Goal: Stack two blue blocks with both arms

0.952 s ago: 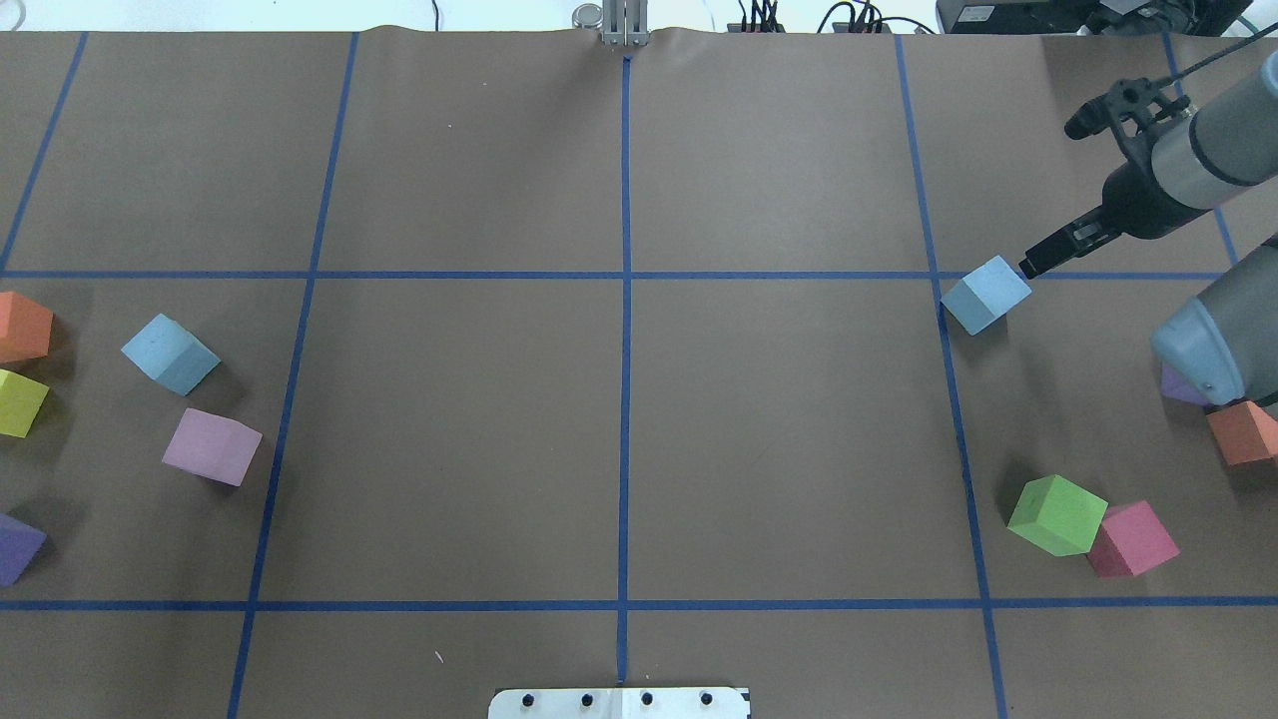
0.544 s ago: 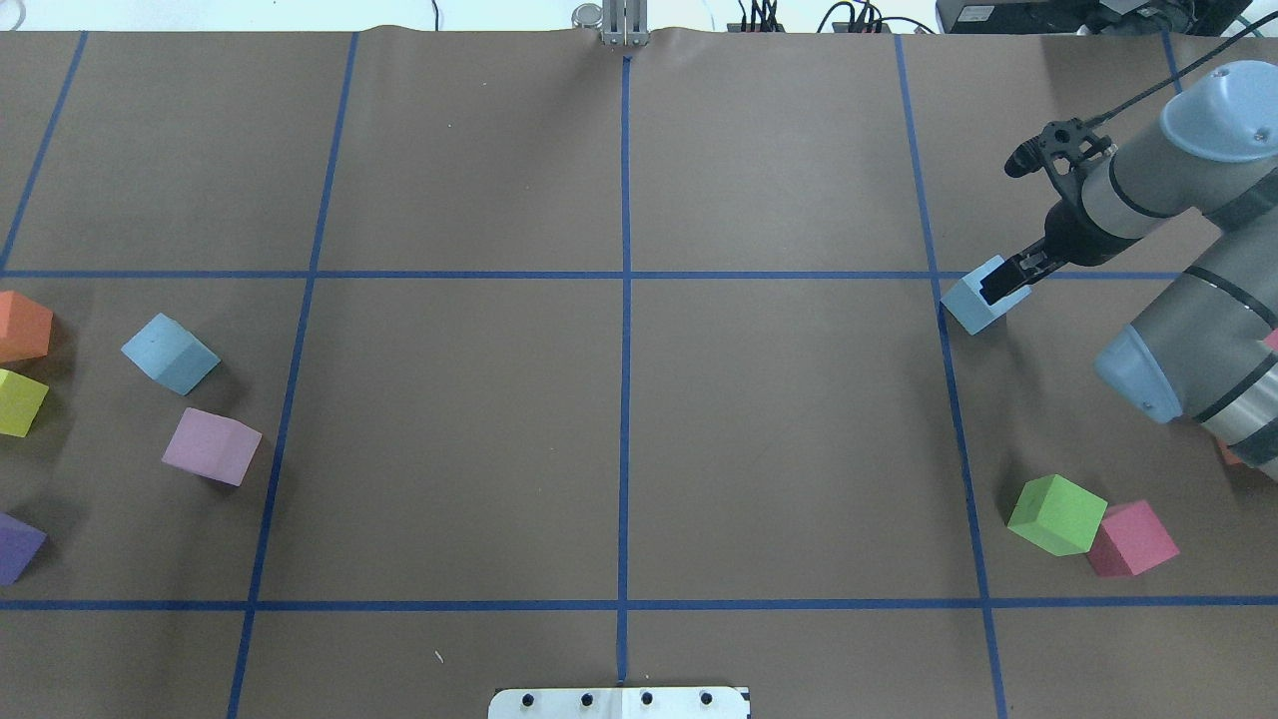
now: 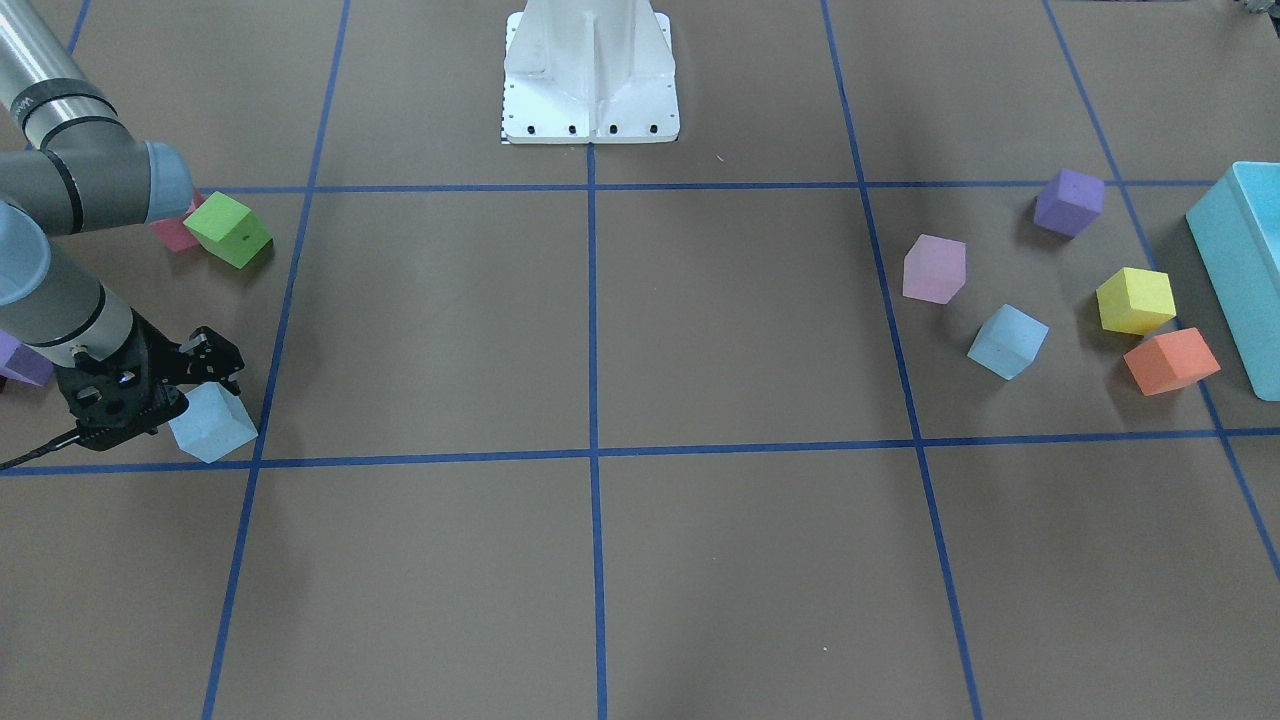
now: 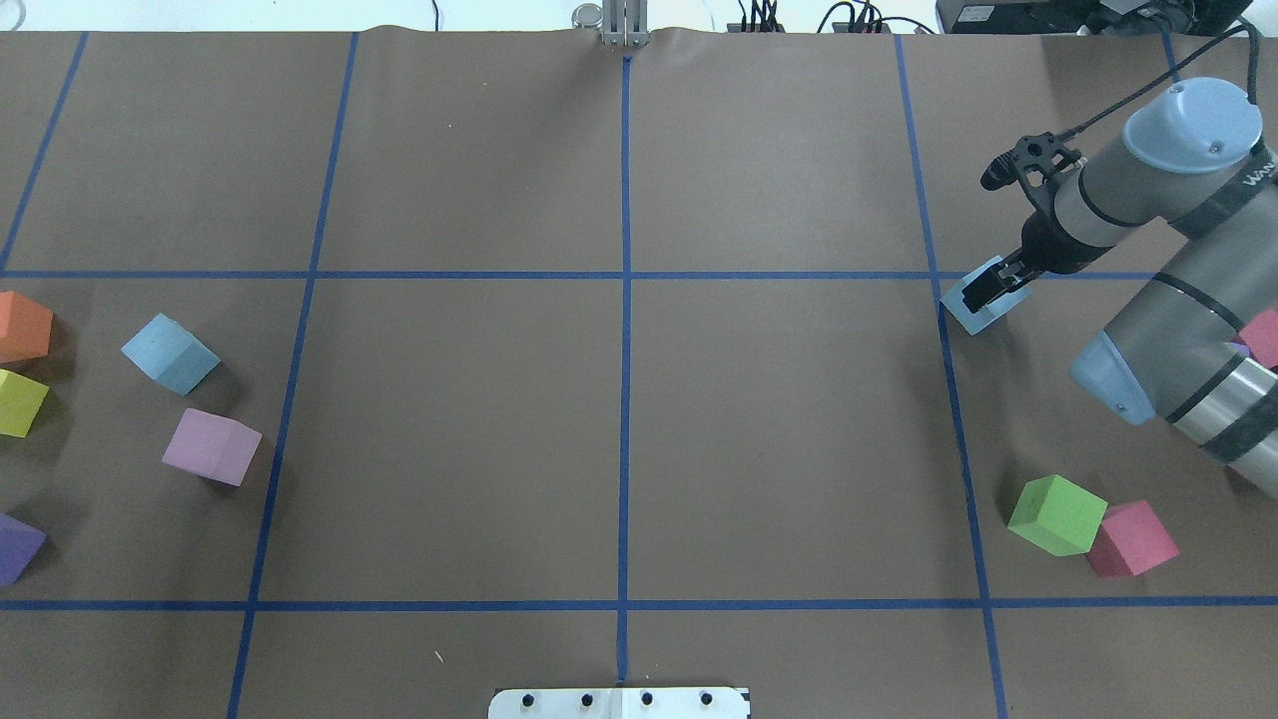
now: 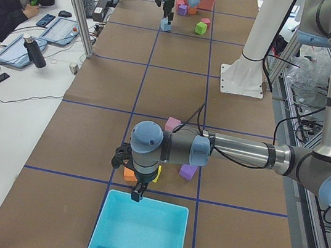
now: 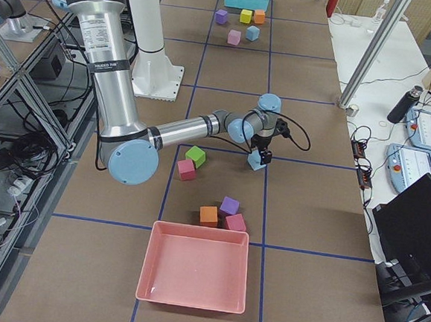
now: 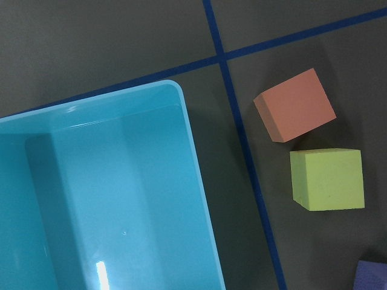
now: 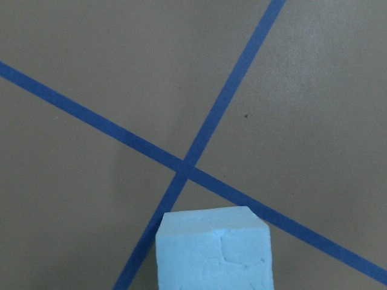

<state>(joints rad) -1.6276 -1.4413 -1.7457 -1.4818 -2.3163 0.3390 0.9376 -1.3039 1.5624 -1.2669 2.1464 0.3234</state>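
My right gripper picks up the pale blue block by its opposite sides next, to build the stack of two blue blocks.
One pale blue block [image 4: 973, 310] sits on the table by a tape crossing at the right; it also shows in the front view [image 3: 212, 422] and at the bottom of the right wrist view [image 8: 211, 251]. My right gripper [image 4: 988, 288] is low over this block, its black fingers [image 3: 205, 360] down around its top and, as far as I can see, open. The block rests on the table. The other blue block [image 4: 170, 353] lies far left, untouched. My left gripper [image 5: 136, 193] hangs over the turquoise bin's edge; I cannot tell whether it is open or shut.
A lilac cube [image 4: 212, 446], orange cube [image 4: 22, 327], yellow cube [image 4: 20, 401] and purple cube [image 4: 18, 546] lie near the left blue block. The turquoise bin [image 3: 1235, 260] stands beyond them. A green cube [image 4: 1056, 514] and a pink cube [image 4: 1131, 539] lie nearer the robot than the right block.
My right gripper has moved left and down from beside the right blue block to over it. The block has stayed in place.
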